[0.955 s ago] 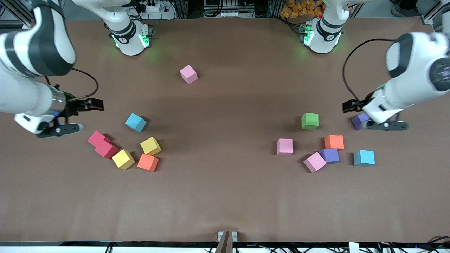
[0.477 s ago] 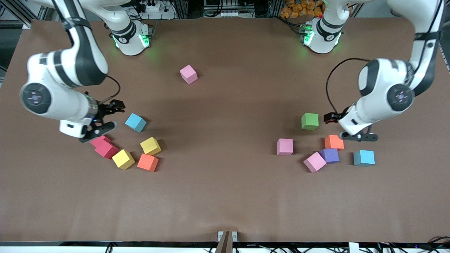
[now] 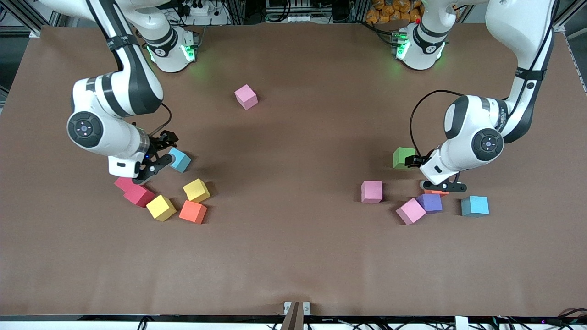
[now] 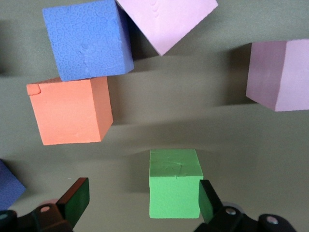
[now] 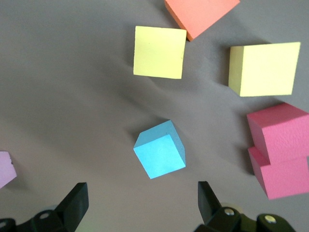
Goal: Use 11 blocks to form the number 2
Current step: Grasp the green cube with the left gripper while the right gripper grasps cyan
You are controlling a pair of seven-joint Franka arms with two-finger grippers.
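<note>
I should next pick up the blue block by its opposite sides with my right gripper to add a block to the number 2.
The blocks lie scattered in two loose groups, and no number 2 is in view. My right gripper (image 3: 167,147) hangs open over a blue block (image 3: 179,160) (image 5: 160,150), which sits just ahead of its fingers (image 5: 77,200). Two red blocks (image 3: 139,196), two yellow blocks (image 3: 161,207) and an orange block (image 3: 192,211) lie close by. My left gripper (image 3: 433,174) is open between the green block (image 3: 403,157) and an orange block (image 3: 435,191) that it mostly hides. In the left wrist view the green block (image 4: 174,186) sits against one finger (image 4: 207,200).
A lone pink block (image 3: 246,96) lies between the two bases. Toward the left arm's end lie two pink blocks (image 3: 371,191) (image 3: 410,211), a purple block (image 3: 430,202) and a blue block (image 3: 474,206). The brown table (image 3: 293,256) stretches toward the front camera.
Both arms swung in from the table's ends and came lower. The right gripper reached the blue block. The left gripper now covers most of the orange block, and its arm hides a purple block.
</note>
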